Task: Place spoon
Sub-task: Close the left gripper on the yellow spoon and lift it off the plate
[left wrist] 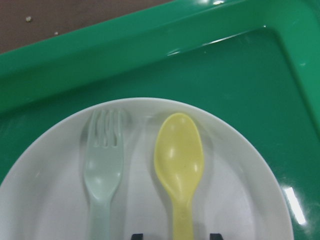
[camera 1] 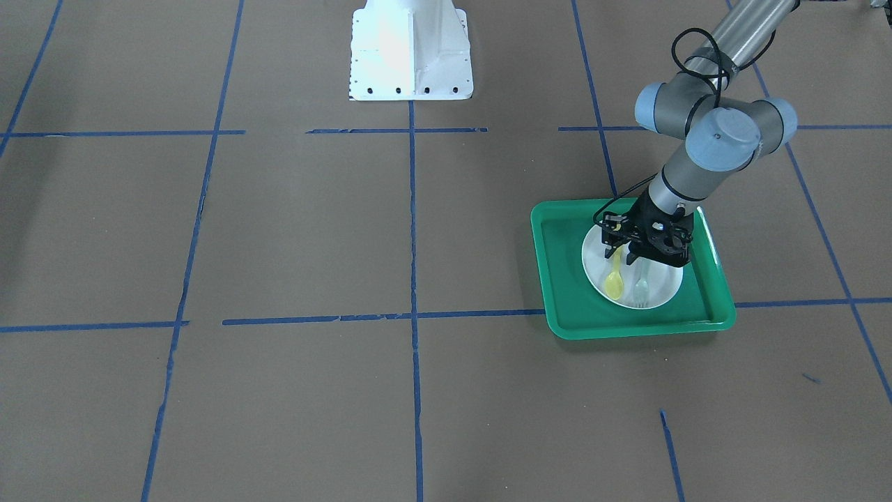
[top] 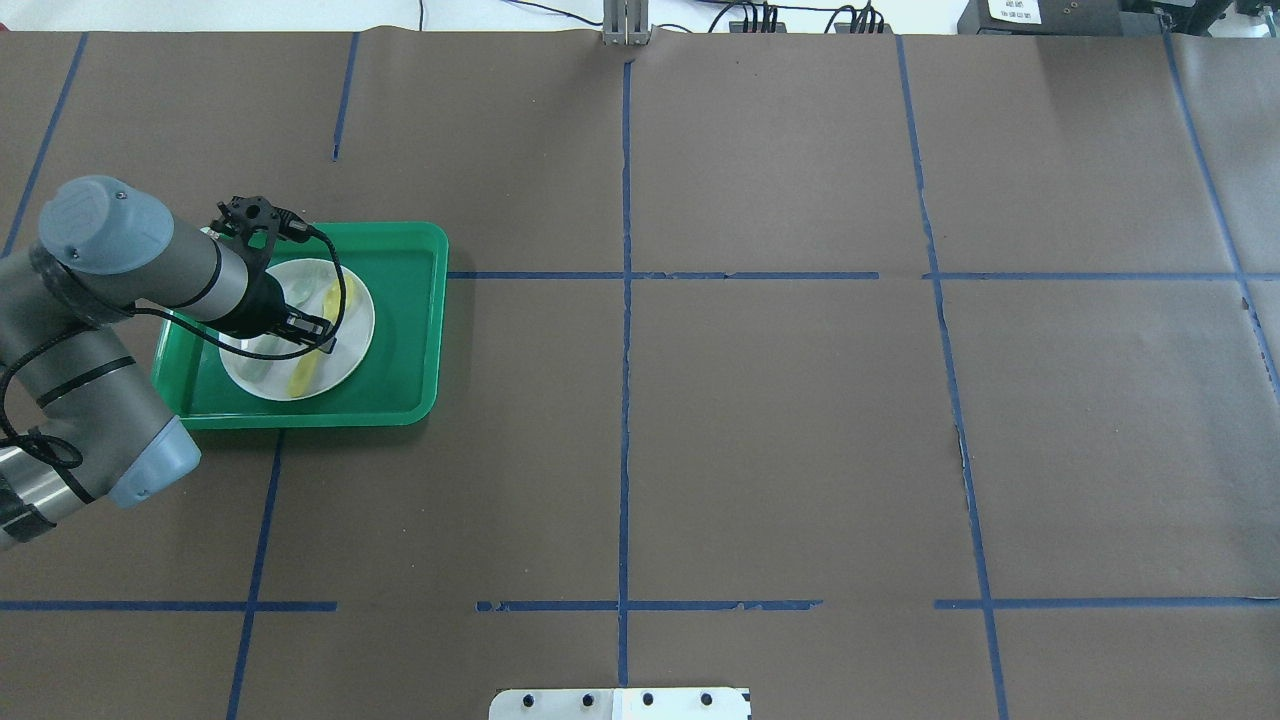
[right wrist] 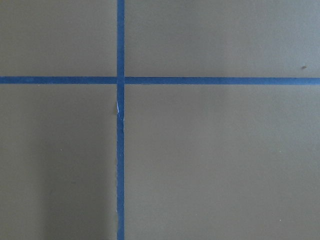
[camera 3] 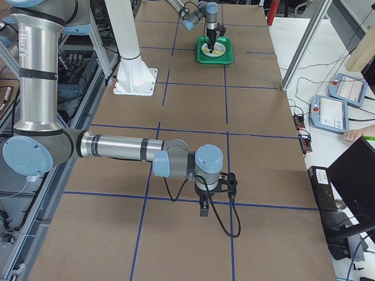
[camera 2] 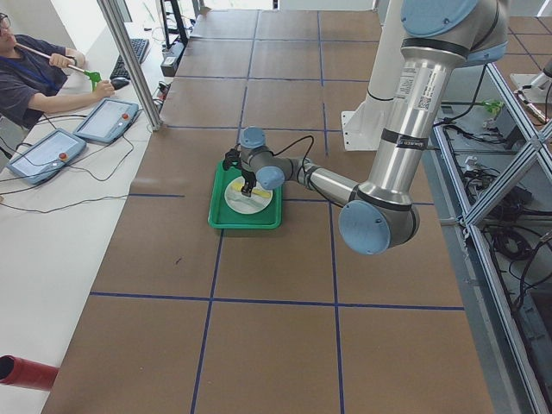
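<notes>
The spoon has a round, wide bowl, so I will next grab its narrow, straight handle (left wrist: 182, 220) with my left gripper.
The pale-yellow spoon (left wrist: 179, 165) lies flat on the white plate (left wrist: 240, 200), bowl toward the tray's rim, beside a grey-green fork (left wrist: 103, 170). The plate sits in a green tray (camera 1: 557, 293). My left gripper (camera 1: 624, 258) hangs over the plate, open, its two fingertips (left wrist: 137, 235) on either side of the spoon's handle with a gap to it. In the overhead view the spoon (top: 304, 377) shows partly under the left gripper (top: 318, 337). My right gripper (camera 3: 203, 209) shows only in the exterior right view, high above bare table; I cannot tell whether it is open or shut.
The tray (top: 400, 412) sits on the robot's left side of the brown table, which is marked with blue tape lines (top: 626, 300). The white robot base (camera 1: 411, 52) stands at the table's edge. An operator (camera 2: 34, 73) and tablets (camera 2: 108, 119) are beyond the far side.
</notes>
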